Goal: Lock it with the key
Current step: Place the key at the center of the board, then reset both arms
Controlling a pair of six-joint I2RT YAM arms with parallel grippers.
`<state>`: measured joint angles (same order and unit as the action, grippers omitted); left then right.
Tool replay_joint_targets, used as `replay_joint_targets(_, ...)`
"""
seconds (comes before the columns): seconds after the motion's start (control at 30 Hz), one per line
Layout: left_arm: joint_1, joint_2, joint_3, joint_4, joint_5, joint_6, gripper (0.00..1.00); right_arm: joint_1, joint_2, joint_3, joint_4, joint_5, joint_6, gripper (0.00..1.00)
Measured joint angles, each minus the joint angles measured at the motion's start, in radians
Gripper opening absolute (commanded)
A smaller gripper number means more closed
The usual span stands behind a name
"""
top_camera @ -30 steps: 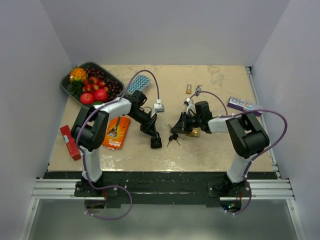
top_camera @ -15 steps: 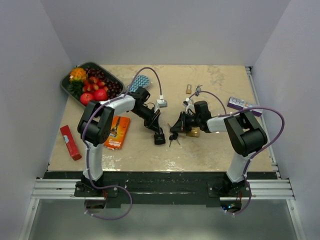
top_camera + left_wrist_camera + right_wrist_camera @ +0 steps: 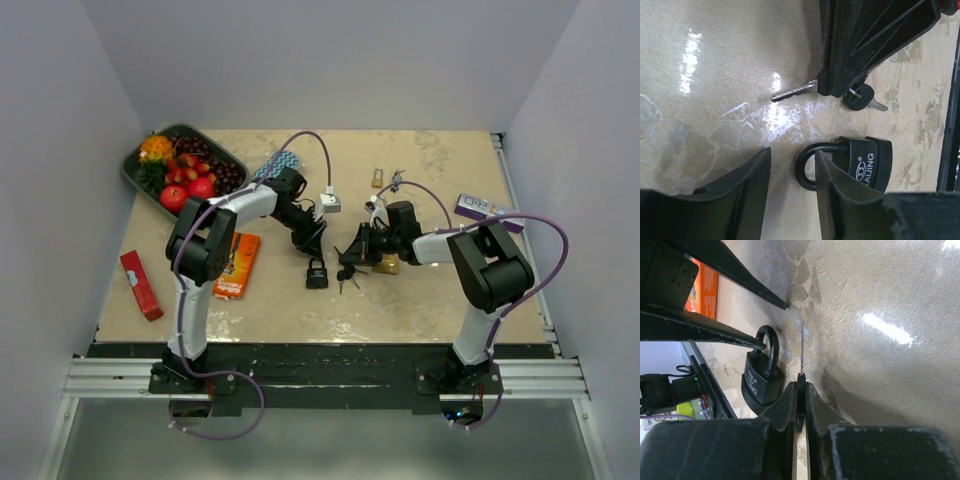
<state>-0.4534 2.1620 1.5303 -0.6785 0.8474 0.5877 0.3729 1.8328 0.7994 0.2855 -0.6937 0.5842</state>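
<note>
I will let go of the key with my right gripper, since the silver blade (image 3: 338, 251) (image 3: 802, 347) is low over the tabletop and the other keys are flat beside my fingers.
A black padlock (image 3: 316, 273) lies flat on the table, its shackle towards my left gripper (image 3: 311, 246). In the left wrist view the gripper (image 3: 792, 152) is open and holds nothing; the padlock (image 3: 867, 162) lies beside one finger, which hides part of its body. My right gripper (image 3: 349, 262) is shut on a key's black head (image 3: 800, 385). The silver blade (image 3: 802, 347) points past the padlock (image 3: 760, 382). A second key (image 3: 862, 97) hangs on the same ring and rests on the table.
A fruit tray (image 3: 136, 182) stands at the back left. An orange packet (image 3: 236, 265) and a red box (image 3: 140, 285) lie at the left. A brass padlock (image 3: 387, 265) sits by the right gripper. A small padlock (image 3: 377, 178) and a purple box (image 3: 483, 210) lie further back.
My left gripper has let go of the black padlock and drawn back towards the far side. The padlock now lies on the table. The right gripper has kept still with the key.
</note>
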Motion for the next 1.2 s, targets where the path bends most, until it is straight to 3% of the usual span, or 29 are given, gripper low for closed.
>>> replay_joint_targets(0.13, -0.001, 0.000, 0.016, -0.003, -0.022, 0.010, 0.61, 0.000, 0.000, 0.000, 0.000, 0.000, 0.007, 0.17)
replay_joint_targets(0.3, 0.000, -0.012, 0.034, -0.013, -0.053, 0.012, 0.71, 0.000, -0.002, 0.010, -0.001, -0.004, 0.017, 0.43)
replay_joint_targets(0.37, 0.002, -0.041, 0.029, -0.019, -0.068, 0.008, 0.98, 0.000, -0.013, 0.025, -0.015, -0.005, 0.012, 0.56)
replay_joint_targets(0.53, 0.038, -0.216, -0.032, 0.000, -0.061, -0.039, 0.99, -0.001, -0.117, 0.077, -0.083, -0.007, -0.018, 0.78)
replay_joint_targets(0.63, 0.116, -0.346, -0.046, 0.022, -0.013, -0.100, 0.99, -0.006, -0.218, 0.127, -0.138, -0.010, -0.058, 0.99)
replay_joint_targets(0.83, 0.320, -0.463, 0.032, 0.065, -0.017, -0.267, 0.99, -0.084, -0.367, 0.262, -0.246, -0.004, -0.166, 0.99)
replay_joint_targets(1.0, 0.417, -0.466, 0.133, 0.041, -0.146, -0.338, 0.99, -0.285, -0.410, 0.346, -0.349, 0.009, -0.248, 0.99)
replay_joint_targets(1.1, 0.446, -0.499, 0.066, 0.061, -0.239, -0.351, 0.99, -0.422, -0.422, 0.357, -0.421, 0.027, -0.317, 0.99)
replay_joint_targets(1.2, 0.442, -0.579, -0.111, 0.111, -0.334, -0.359, 0.99, -0.507, -0.435, 0.342, -0.488, 0.051, -0.389, 0.99)
